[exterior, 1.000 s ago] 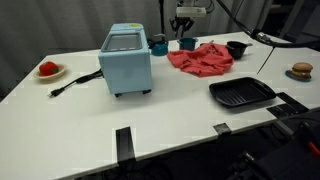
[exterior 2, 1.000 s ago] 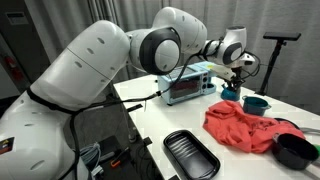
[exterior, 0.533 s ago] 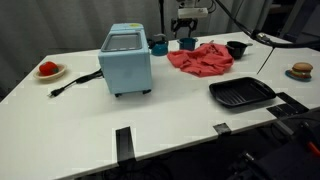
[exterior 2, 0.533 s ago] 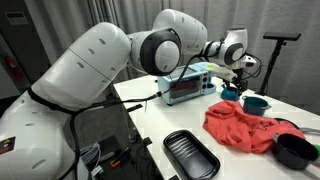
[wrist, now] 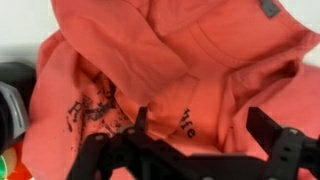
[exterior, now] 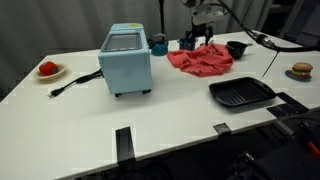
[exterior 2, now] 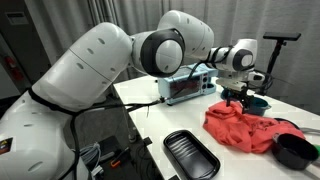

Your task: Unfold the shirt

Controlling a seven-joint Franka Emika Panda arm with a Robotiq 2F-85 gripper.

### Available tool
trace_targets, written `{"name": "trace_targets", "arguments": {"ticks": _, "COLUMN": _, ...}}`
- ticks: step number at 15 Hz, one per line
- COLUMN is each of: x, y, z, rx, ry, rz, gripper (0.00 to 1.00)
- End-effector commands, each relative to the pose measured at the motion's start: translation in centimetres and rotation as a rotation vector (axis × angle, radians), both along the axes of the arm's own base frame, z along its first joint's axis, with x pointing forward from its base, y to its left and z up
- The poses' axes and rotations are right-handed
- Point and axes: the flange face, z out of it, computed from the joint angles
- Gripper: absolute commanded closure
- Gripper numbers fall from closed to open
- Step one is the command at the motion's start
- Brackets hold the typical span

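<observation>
I will grab the red shirt's folded-over cloth beside the dark print with my gripper next. Then I can unfold that layer toward the black tray.
A crumpled red shirt (exterior: pixel 200 60) lies on the white table, behind the black tray, and shows in both exterior views (exterior 2: pixel 245 128). My gripper (exterior: pixel 203 38) hangs just above the shirt's back edge (exterior 2: pixel 238 100), with the jaws spread wide. In the wrist view the shirt (wrist: pixel 150 60) fills the frame, folded over itself with dark print showing. The gripper (wrist: pixel 200 118) is open there, its two black fingers standing apart over the cloth with nothing held between them.
A light blue toaster oven (exterior: pixel 126 58) stands left of the shirt, with a cord (exterior: pixel 75 82) trailing off. A black tray (exterior: pixel 241 93), black bowl (exterior: pixel 236 48), teal cup (exterior: pixel 159 44) and two plates of food (exterior: pixel 47 70) (exterior: pixel 301 70) also sit on the table.
The gripper has moved from above the cups at the back over to the shirt and come lower. Its jaws have opened wide.
</observation>
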Motion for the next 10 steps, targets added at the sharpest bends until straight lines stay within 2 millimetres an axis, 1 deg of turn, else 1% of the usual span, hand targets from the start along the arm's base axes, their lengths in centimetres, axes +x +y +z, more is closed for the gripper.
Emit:
{"name": "trace_targets", "arguments": {"ticks": 1, "x": -1.2, "y": -2.4, "z": -1.7, "rx": -0.043, "ry": 0.07, "rz": 0.049, "gripper": 0.0}}
{"name": "trace_targets", "arguments": {"ticks": 5, "x": -2.2, "y": -4.3, "z": -3.5, "rx": -0.076, "ry": 0.11, "rz": 0.073, "gripper": 0.0}}
{"name": "trace_targets", "arguments": {"ticks": 8, "x": -2.8, "y": -4.9, "z": -4.6, "rx": -0.074, "ry": 0.134, "rz": 0.087, "gripper": 0.02}}
{"name": "trace_targets", "arguments": {"ticks": 9, "x": -2.9, "y": -5.0, "z": -4.9, "rx": -0.064, "ry": 0.141, "rz": 0.093, "gripper": 0.19}}
{"name": "trace_targets", "arguments": {"ticks": 10, "x": -3.1, "y": -5.0, "z": -5.3, "rx": -0.054, "ry": 0.147, "rz": 0.098, "gripper": 0.28}}
